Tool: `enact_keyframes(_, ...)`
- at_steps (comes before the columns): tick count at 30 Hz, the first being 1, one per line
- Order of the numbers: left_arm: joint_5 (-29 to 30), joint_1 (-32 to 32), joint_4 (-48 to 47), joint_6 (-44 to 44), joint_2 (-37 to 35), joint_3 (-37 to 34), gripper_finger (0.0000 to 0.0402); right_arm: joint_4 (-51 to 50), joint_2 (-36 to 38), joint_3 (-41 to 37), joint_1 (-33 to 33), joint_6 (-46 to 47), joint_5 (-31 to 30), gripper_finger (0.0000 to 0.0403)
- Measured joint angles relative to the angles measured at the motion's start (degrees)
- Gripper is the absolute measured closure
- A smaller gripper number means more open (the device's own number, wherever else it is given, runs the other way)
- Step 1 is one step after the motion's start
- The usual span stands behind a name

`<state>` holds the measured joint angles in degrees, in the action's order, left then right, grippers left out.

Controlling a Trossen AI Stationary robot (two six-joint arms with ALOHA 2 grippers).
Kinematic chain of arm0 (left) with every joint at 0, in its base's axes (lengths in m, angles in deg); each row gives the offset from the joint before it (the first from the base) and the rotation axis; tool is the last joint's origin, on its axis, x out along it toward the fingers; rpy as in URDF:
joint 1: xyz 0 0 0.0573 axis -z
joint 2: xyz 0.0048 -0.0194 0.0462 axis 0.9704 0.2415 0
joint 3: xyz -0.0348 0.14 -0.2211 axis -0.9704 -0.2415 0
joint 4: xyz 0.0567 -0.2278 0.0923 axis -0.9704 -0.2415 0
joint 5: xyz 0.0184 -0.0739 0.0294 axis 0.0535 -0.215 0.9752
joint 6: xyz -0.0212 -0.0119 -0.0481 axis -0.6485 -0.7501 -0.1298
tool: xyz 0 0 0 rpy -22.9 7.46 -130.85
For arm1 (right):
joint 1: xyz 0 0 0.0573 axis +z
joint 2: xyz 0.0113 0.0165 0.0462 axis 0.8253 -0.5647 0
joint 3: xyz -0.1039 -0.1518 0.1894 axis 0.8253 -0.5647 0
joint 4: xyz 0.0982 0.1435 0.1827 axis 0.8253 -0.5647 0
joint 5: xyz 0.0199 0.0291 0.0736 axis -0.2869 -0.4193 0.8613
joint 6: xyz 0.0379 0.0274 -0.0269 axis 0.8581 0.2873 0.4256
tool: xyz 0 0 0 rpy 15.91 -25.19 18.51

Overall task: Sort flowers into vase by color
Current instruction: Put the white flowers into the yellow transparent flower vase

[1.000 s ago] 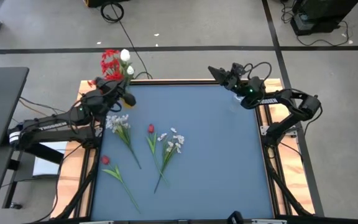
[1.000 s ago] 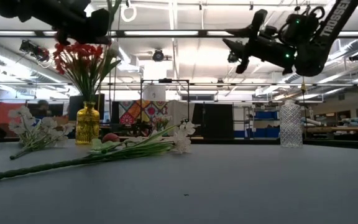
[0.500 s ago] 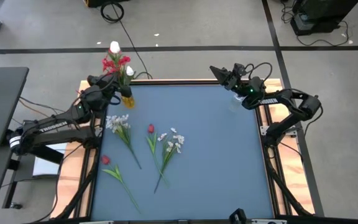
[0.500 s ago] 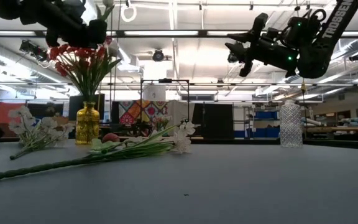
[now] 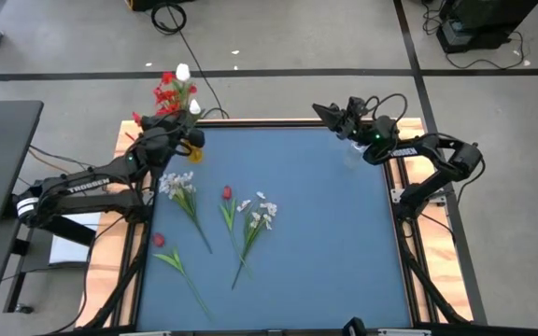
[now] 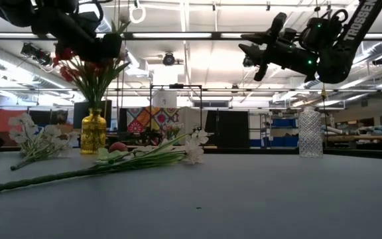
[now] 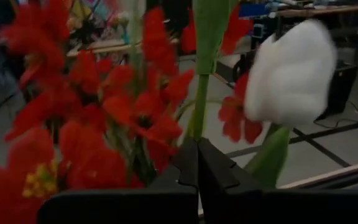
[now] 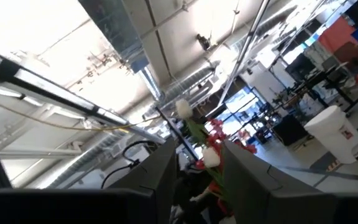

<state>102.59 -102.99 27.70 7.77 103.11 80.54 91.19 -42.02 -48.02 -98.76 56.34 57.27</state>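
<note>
The white flower is much higher than the other white bloom, so I need to lower it into the yellow vase (image 5: 195, 153) before I open my left gripper.
My left gripper (image 5: 172, 140) hangs over the yellow vase (image 6: 93, 131) at the table's far left corner, shut on a green stem topped by a white bloom (image 5: 183, 72). Red flowers (image 6: 85, 66) stand in that vase, and a second white bloom (image 7: 289, 71) shows beside them. My right gripper (image 5: 326, 112) is open and raised near the clear glass vase (image 6: 310, 133) at the far right. Two white sprays (image 5: 177, 185) (image 5: 260, 213) and two red tulips (image 5: 226, 193) (image 5: 158, 240) lie flat on the blue table. My left gripper pinches the thin green stem (image 7: 197, 127) of the white flower between its two fingers, among the red blooms. The fingers lie across the stem, which stands roughly upright with its bloom above them. Its lower end is hidden behind the gripper and the red flowers.
The table's right half and near edge (image 5: 344, 280) hold no objects but the clear glass vase. The loose flowers lie in the left middle. Cables and a striped floor line lie beyond the far edge.
My left gripper has moved down toward the yellow vase, carrying the white flower lower into the red bunch; it swung toward the left and back. The stem stayed in its shut fingers.
</note>
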Motion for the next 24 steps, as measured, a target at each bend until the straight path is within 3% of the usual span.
enact_keyframes(11, 1.6, 0.2, -12.1, -18.6, 0.0, 0.0, 0.0401, 0.0, 0.0, 0.0, 0.8, -1.0, 1.7, 0.0268)
enact_keyframes(16, -1.8, 0.2, -20.1, -27.7, 0.0, 0.0, 0.0401, 0.0, 0.0, 0.0, 0.8, -2.0, 4.0, 0.0268)
enact_keyframes(24, -3.4, 0.2, -23.0, -29.6, 0.0, 0.0, 0.0390, 0.0, 0.0, 0.0, 0.8, -2.1, 5.7, 0.0268)
